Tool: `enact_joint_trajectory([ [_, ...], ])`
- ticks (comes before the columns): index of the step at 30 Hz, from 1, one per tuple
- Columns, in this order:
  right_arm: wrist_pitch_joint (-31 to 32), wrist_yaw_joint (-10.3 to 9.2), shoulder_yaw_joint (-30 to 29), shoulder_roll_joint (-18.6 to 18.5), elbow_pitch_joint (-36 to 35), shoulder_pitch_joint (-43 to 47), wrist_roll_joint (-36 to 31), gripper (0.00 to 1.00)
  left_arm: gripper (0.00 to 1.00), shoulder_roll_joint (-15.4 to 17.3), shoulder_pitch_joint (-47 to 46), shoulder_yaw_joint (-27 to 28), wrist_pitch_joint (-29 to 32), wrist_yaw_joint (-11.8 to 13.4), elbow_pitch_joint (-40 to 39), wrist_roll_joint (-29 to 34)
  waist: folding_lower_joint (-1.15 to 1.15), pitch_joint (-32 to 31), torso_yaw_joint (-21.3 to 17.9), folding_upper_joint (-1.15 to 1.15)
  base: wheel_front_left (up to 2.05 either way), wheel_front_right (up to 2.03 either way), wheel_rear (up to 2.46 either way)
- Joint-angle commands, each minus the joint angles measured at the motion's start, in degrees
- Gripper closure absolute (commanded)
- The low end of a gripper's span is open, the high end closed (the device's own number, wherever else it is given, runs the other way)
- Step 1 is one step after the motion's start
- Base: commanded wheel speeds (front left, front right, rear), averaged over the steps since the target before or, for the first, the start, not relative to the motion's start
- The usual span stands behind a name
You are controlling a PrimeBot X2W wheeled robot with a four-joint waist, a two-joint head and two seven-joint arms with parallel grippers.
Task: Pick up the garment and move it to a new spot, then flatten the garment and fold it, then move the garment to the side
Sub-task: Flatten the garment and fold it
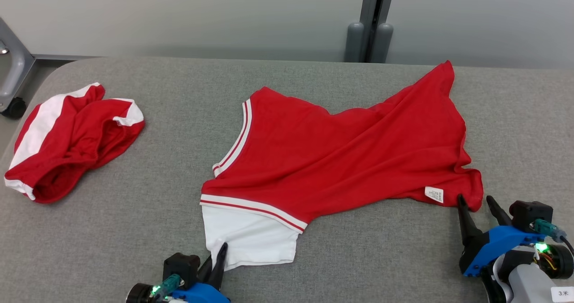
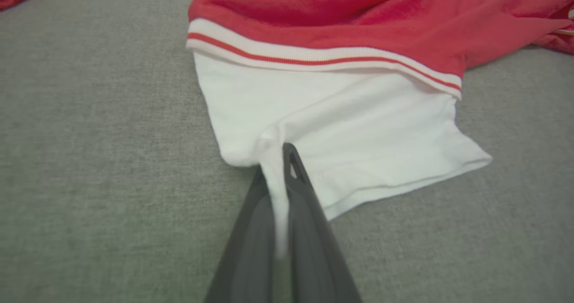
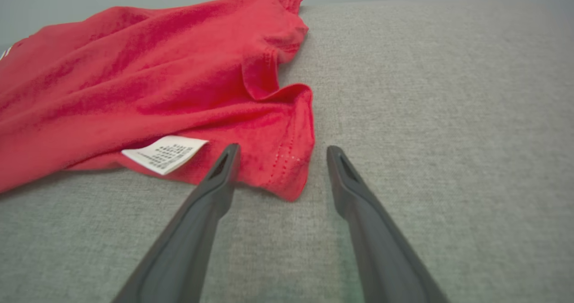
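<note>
The garment's body (image 1: 344,152) lies flat and slack on the tabletop, so the right gripper takes the red hem corner (image 1: 474,201) next, where the hem's edge stands up.
A red garment (image 1: 341,155) with white striped trim and a white sleeve (image 1: 246,235) lies spread and wrinkled across the middle of the grey table. My left gripper (image 1: 220,251) is shut on the near edge of that white sleeve (image 2: 341,137); a pinch of white cloth runs down between its two dark fingers (image 2: 298,191). My right gripper (image 1: 475,201) stands open at the garment's red hem corner (image 3: 287,159), beside the white care label (image 3: 163,154). Its left finger touches the cloth and the hem corner lies between the tips.
A second red and white garment (image 1: 71,141) lies crumpled at the table's far left. The padded grey table (image 1: 134,231) has bare room in front and on the right (image 3: 448,114). A grey post (image 1: 372,20) stands behind the table, and a caster frame (image 1: 11,79) at far left.
</note>
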Motion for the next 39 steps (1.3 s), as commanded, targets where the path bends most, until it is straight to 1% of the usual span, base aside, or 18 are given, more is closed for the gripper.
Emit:
enact_joint_trajectory([
  [1,-0.17,0.01,0.11,-0.60,0.90,-1.17,0.58,0.00,1.00,0.11,-1.03,0.08,-0.44,0.21,0.10,-0.43,-0.01,0.40,0.37,0.00,0.00,0.00,0.00],
  [2,-0.18,0.01,0.23,-0.52,1.42,-1.54,0.86,0.00,1.00,0.05,-1.17,0.03,-0.64,0.28,0.15,-0.40,-0.01,0.57,0.51,0.00,0.00,0.00,0.00],
  [3,-0.18,0.01,0.53,-0.41,2.28,-1.81,1.05,0.04,1.00,0.03,-1.37,-0.02,-0.91,0.30,0.20,-0.37,-0.01,0.73,0.61,0.00,0.00,0.00,0.00],
  [4,-0.18,0.01,0.80,-0.35,2.87,-2.09,1.20,0.60,1.00,0.01,-1.60,-0.08,-1.00,0.33,0.27,-0.47,-0.01,0.83,0.66,0.00,0.00,0.00,0.00],
  [5,-0.18,0.01,0.96,-0.34,3.11,-2.47,1.49,0.82,1.00,-0.03,-1.82,-0.13,-1.10,0.40,0.30,-0.55,-0.01,0.93,0.68,0.00,0.00,0.00,0.00],
  [6,-0.17,0.01,1.22,-0.18,3.31,-2.63,1.80,1.00,1.00,-0.07,-1.94,-0.17,-1.30,0.46,0.37,-0.63,-0.01,0.99,0.67,0.00,0.00,0.00,0.00],
  [10,-0.19,0.01,2.02,-0.40,1.80,-2.01,3.10,1.00,1.00,-0.16,-1.82,-0.11,-2.13,0.65,0.68,-0.91,-0.01,0.74,0.14,0.00,0.00,0.00,0.00],
  [13,-0.18,0.01,3.04,-0.23,-1.17,-0.11,3.66,1.00,1.00,0.06,-1.78,-0.04,-3.24,0.87,0.35,-1.00,-0.01,-0.16,-0.51,0.00,0.00,0.00,0.00],
  [16,-0.18,0.01,4.41,-0.34,-5.63,2.65,4.84,1.00,1.00,0.49,-1.44,0.41,-4.32,1.18,-0.66,-1.18,-0.01,-1.37,-1.08,0.00,0.00,0.00,0.00],
  [20,-0.18,0.01,6.06,-1.52,-12.48,7.54,5.97,1.00,1.00,1.31,-0.81,1.42,-5.53,1.79,-3.49,-1.45,-0.01,-2.69,-1.87,0.00,0.00,0.00,0.00],
  [25,-0.18,0.01,6.59,-2.57,-21.56,13.64,7.27,1.00,1.00,2.73,-0.34,2.83,-6.03,2.66,-8.86,-1.71,-0.01,-3.47,-2.99,0.00,0.00,0.00,0.00],
  [28,-0.05,0.01,6.69,-2.57,-26.28,15.74,7.35,1.00,1.00,3.49,-0.12,3.75,-6.05,3.08,-12.44,-2.01,-0.01,-3.38,-3.86,0.00,0.00,0.00,0.00],
  [33,1.92,0.01,6.53,-3.12,-33.53,14.89,6.81,1.00,1.00,5.43,-3.17,5.28,-5.51,3.08,-17.37,-2.64,-0.01,-2.05,-4.77,0.00,0.00,0.00,0.00],
  [36,3.27,0.01,6.55,-3.77,-36.61,12.02,6.12,1.00,1.00,6.62,-6.45,5.89,-4.42,2.86,-19.41,-2.71,-0.01,-0.54,-5.13,0.00,0.00,0.00,0.00],
  [39,4.31,0.01,6.41,-4.28,-38.27,7.50,6.21,1.00,1.00,8.07,-11.87,6.22,-3.05,2.39,-21.10,-2.55,-0.01,1.77,-5.40,0.00,0.00,0.00,0.00],
])
